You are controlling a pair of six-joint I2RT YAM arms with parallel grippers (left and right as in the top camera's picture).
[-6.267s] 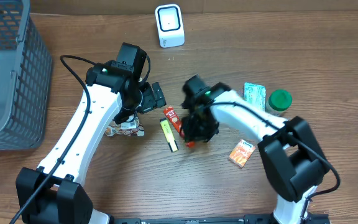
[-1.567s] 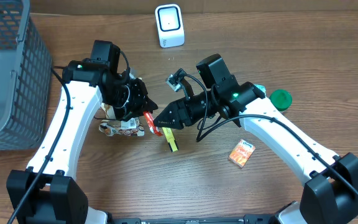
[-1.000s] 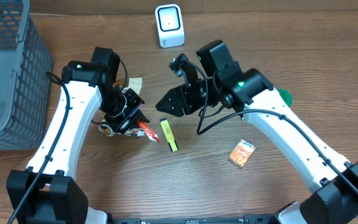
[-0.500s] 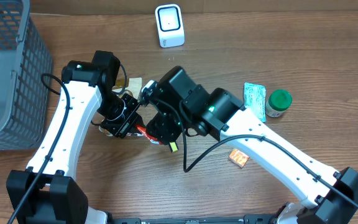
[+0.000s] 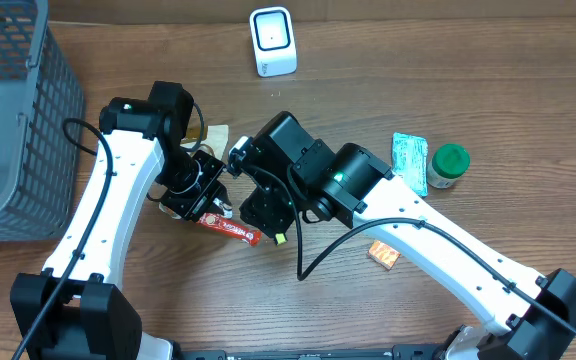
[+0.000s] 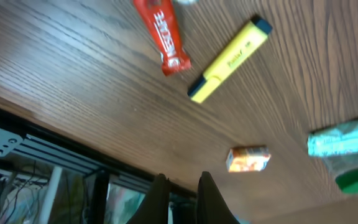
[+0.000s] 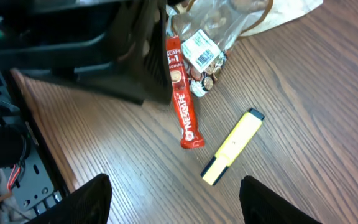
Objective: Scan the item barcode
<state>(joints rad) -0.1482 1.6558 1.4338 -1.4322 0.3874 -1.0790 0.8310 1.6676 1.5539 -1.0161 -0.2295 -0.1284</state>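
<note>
I next need my right gripper to grab the red Nescafe sachet by its end away from the clear bag (image 5: 248, 235) (image 7: 191, 133), leaving its body uncovered to scan the barcode.
A red Nescafe sachet (image 5: 230, 229) lies flat on the wood table, seen too in the left wrist view (image 6: 165, 36) and the right wrist view (image 7: 182, 93). The white barcode scanner (image 5: 272, 40) stands at the table's far edge. My left gripper (image 5: 211, 205) hovers just left of the sachet's end. Its fingers (image 6: 160, 199) are shut with nothing between them, and the left gripper (image 6: 182, 198) points away from the sachet. My right gripper (image 7: 182, 208) stands open wide above the sachet and a yellow highlighter (image 7: 232, 147). Overhead, the right gripper (image 5: 266, 208) covers most of the highlighter.
A clear bag with a barcode label (image 7: 201, 50) lies under the left arm. A grey basket (image 5: 8, 120) stands at the left. A green packet (image 5: 409, 160), a green-lidded jar (image 5: 450, 165) and a small orange box (image 5: 389, 254) lie to the right.
My right arm has swung left and up over the highlighter and sachet, with its jaws wider. The sachet has gone from the left gripper's tip to lying flat on the table.
</note>
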